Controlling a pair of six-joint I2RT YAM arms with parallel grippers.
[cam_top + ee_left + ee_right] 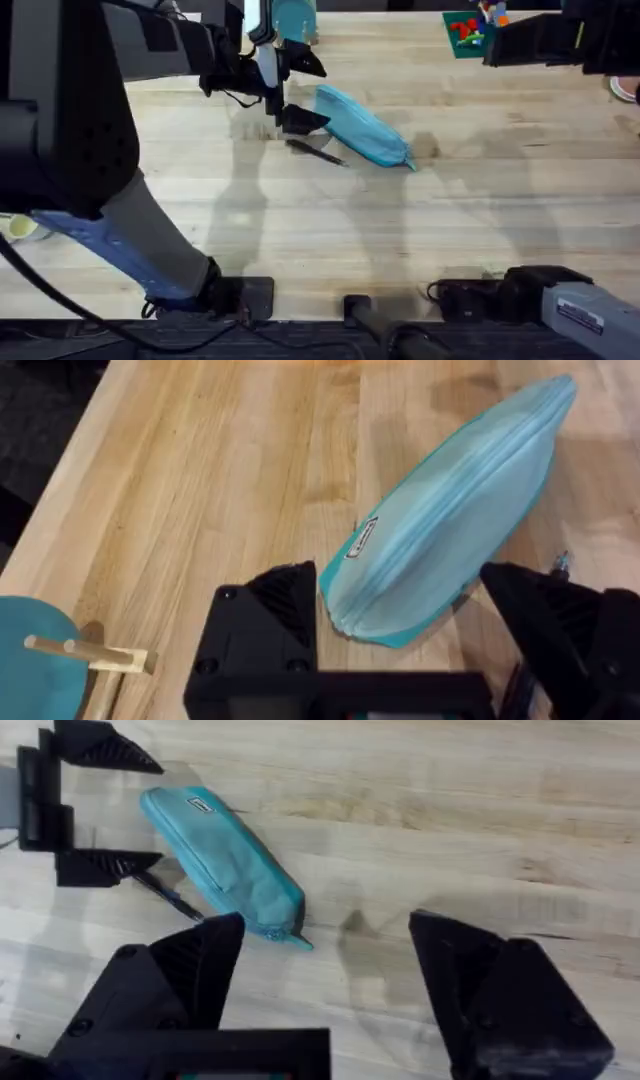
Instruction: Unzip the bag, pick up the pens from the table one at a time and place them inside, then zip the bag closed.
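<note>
My left gripper needs to hold the turquoise bag by its labeled end (372, 600) next, to keep the bag steady while its zipper (468, 484) opens.
The light turquoise bag (362, 128) lies slanted on the table (480, 220), its zipper line (470, 490) looking shut. My left gripper (312, 92) is open, its black fingers (285, 605) standing on either side of the bag's (440, 540) near end without pressing it. One slim dark pen (318, 152) lies on the wood just beside the bag, close to the lower left finger. My right gripper (328, 920) is open and hangs well above the table, off the bag's (225, 865) other end, with the pen (170, 898) in its view.
A round teal object on a wooden stand (295, 18) sits right behind the left gripper. A green tray with colourful bits (465, 30) is at the back right. The table's far edge (60, 470) is nearby.
</note>
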